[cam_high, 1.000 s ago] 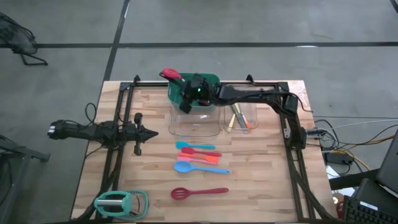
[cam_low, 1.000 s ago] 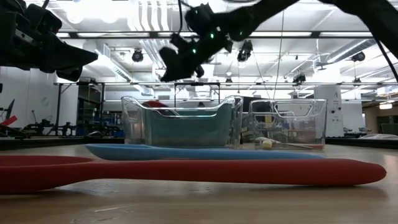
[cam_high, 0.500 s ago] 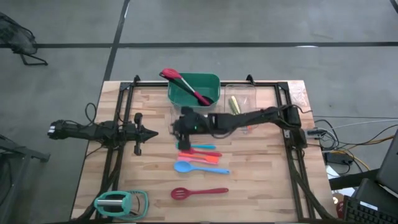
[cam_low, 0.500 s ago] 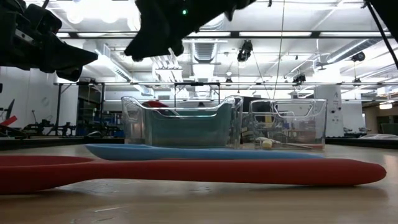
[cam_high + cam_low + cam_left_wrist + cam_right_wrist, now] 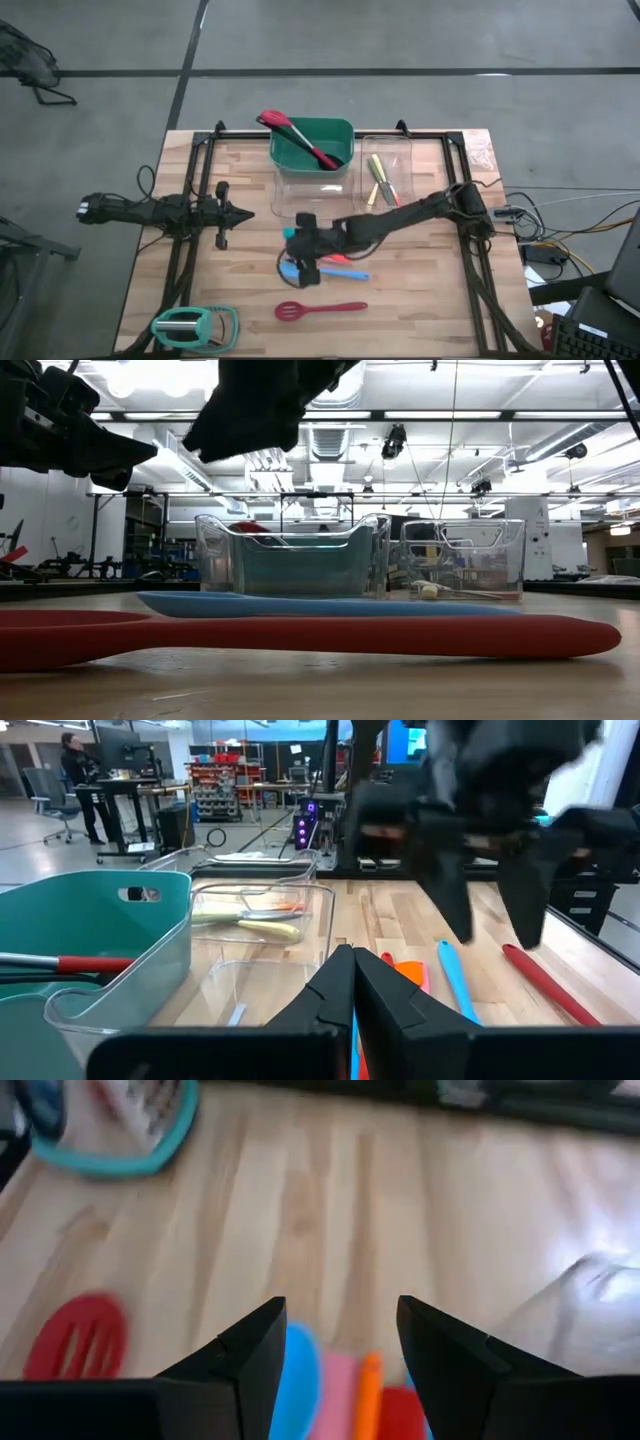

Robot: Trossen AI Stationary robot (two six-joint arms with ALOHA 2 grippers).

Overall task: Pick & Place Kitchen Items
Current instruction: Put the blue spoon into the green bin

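Note:
Next, the right gripper grabs the blue spoon by its handle (image 5: 341,273) to move it into the green bin.
A cluster of kitchen items, blue, pink, orange and red (image 5: 345,262), lies flat on the wooden table (image 5: 420,300). A red slotted turner (image 5: 320,311) lies nearer the front edge. My right gripper (image 5: 308,262) hovers open above the cluster's left end, clear of it, as the left wrist view shows (image 5: 490,890). Through its fingers (image 5: 335,1350) I see the blue spoon (image 5: 295,1380) and the pink and orange handles (image 5: 355,1385). A red utensil (image 5: 295,135) leans in the green bin (image 5: 335,130). My left gripper (image 5: 240,213) waits shut at the left.
One clear bin (image 5: 285,200) stands in front of the green bin. Another clear bin (image 5: 400,160) at the right holds yellow and orange utensils (image 5: 380,182). A mint-green gadget (image 5: 195,325) lies at the near left corner. Black frame rails (image 5: 480,290) run along both table sides.
My right gripper has swung from above the green bin toward the table's near edge, passing over the front clear bin, and now hangs above the utensil cluster. The red utensil stays in the green bin.

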